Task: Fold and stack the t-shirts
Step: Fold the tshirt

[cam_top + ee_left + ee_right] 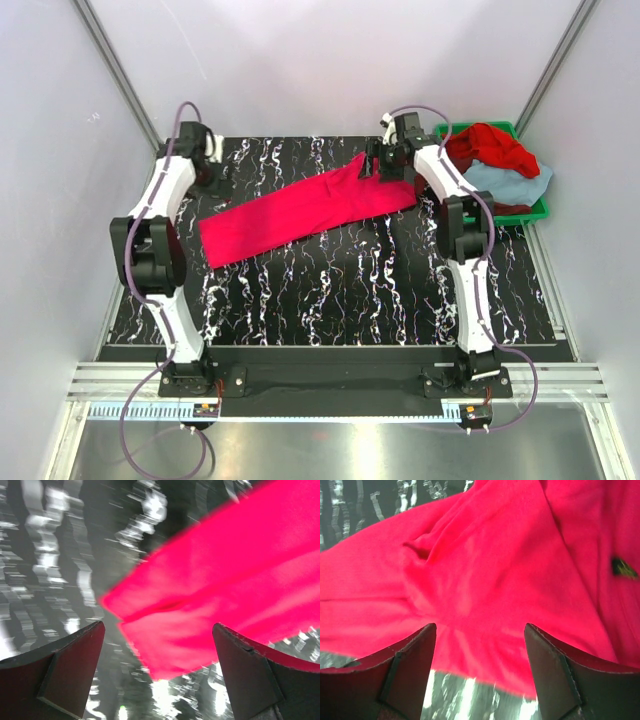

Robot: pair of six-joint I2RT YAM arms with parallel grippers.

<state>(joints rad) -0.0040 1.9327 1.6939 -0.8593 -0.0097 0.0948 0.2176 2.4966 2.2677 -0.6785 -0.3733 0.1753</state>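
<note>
I should next grab the crimson-pink t-shirt end's outward corner with my left gripper to fold the t-shirt; my right gripper is over the t-shirt's opposite end.
A crimson-pink t-shirt (305, 212) lies as a long folded strip running diagonally across the black marbled table (340, 290). My left gripper (211, 178) is open near the back left, above the table and apart from the shirt's left end. In the blurred left wrist view its jaws (159, 630) stand wide with a shirt corner (215, 600) beyond them. My right gripper (373, 165) is open over the shirt's back right end. In the right wrist view (480, 630) the cloth (485, 575) and its near edge lie between the open fingers. A red t-shirt (490, 145) and a light blue-grey t-shirt (510, 183) lie in the bin.
A green plastic bin (541, 207) stands at the back right, beside the right arm, with a dark cloth edge (510, 209) under the other shirts. Grey walls and metal rails close in the table on three sides.
</note>
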